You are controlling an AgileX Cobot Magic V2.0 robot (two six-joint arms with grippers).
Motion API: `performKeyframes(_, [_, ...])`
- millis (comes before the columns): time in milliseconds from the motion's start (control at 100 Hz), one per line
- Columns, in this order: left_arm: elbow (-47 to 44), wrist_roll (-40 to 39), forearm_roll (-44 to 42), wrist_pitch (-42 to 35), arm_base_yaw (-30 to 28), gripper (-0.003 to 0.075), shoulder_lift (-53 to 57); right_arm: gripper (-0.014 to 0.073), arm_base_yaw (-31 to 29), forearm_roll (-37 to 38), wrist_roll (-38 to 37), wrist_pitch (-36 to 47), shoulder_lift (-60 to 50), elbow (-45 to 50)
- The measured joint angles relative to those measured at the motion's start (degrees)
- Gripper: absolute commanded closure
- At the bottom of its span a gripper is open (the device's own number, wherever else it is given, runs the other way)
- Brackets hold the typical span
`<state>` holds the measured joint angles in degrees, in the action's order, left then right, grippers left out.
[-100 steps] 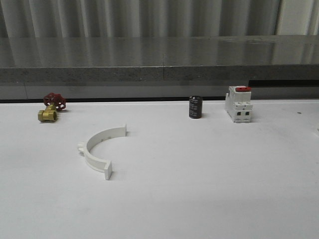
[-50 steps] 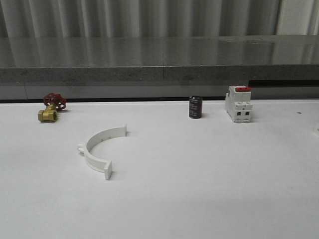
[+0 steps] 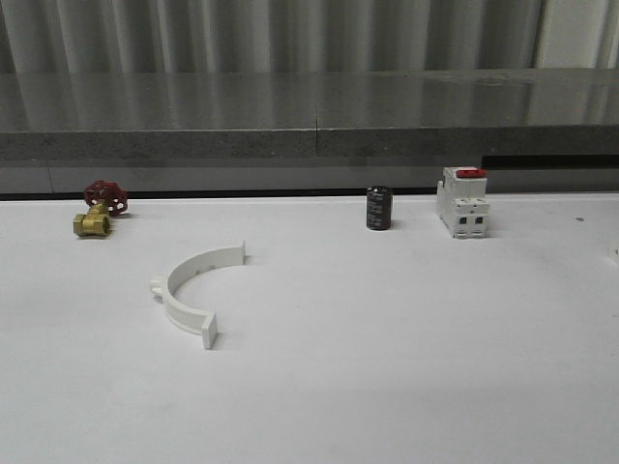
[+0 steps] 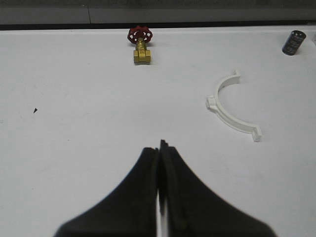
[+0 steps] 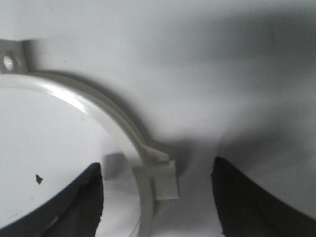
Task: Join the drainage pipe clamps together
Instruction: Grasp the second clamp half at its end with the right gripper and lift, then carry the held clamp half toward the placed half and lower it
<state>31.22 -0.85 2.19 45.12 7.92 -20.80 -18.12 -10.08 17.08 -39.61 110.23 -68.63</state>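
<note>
The robot's right gripper should close, as both fingers reach down beside the clamp's side tab [image 5: 163, 180] in the right wrist view. Closing now would hold the clamp.
One white half-ring drainage pipe clamp [image 3: 190, 288] lies flat on the white table, left of centre; it also shows in the left wrist view [image 4: 231, 107]. My left gripper [image 4: 161, 147] hovers over bare table short of it, shut with nothing in it. A second clamp [image 5: 104, 111] lies under my right gripper [image 5: 157, 169]. That gripper is open, with the clamp's arc and small side tab [image 5: 164, 180] between its two black fingers [image 5: 79, 200]. Neither finger touches it. The clamp's flanged end with a hole [image 5: 10, 60] shows at the frame edge.
A brass valve with a red handwheel [image 3: 97, 208] sits at the back left. A dark cylinder [image 3: 379, 208] and a white boxy switch with a red top [image 3: 462, 203] stand at the back right. A grey ledge [image 3: 309, 116] runs behind the table.
A small pale bit at the right edge of the front view shifts slightly. The left clamp and the other objects have not moved.
</note>
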Motion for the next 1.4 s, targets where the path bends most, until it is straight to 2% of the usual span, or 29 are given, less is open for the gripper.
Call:
performKeyframes(200, [0.00,0.00,0.00,0.00,0.00,0.0741,0.00,0.0307,-0.09,-0.09,0.00,0.60,0.09,0.00])
performKeyframes(270, [0.00,0.00,0.00,0.00,0.00,0.0741,0.00,0.0342,-0.09,-0.09,0.00,0.57,0.09,0.00])
performKeyframes(550, [0.00,0.00,0.00,0.00,0.00,0.0741,0.00,0.0428,-0.09,-1.14,0.00,0.18,0.13,0.00])
performKeyframes(860, [0.00,0.00,0.00,0.00,0.00,0.0741,0.00,0.0428,1.81,-3.88,-4.83,-2.61,-6.46,0.00])
performKeyframes(1090, [0.00,0.00,0.00,0.00,0.00,0.0741,0.00,0.0428,13.47,-3.88,-12.96,-6.19,-15.35,0.00])
performKeyframes(1280, [0.00,0.00,0.00,0.00,0.00,0.0741,0.03,0.0428,26.69,-3.62,-24.94,-4.39,-16.28,0.11])
performKeyframes(1400, [0.00,0.00,0.00,0.00,0.00,0.0741,0.25,0.0430,35.06,-0.21,-34.47,-1.66,-14.89,0.22])
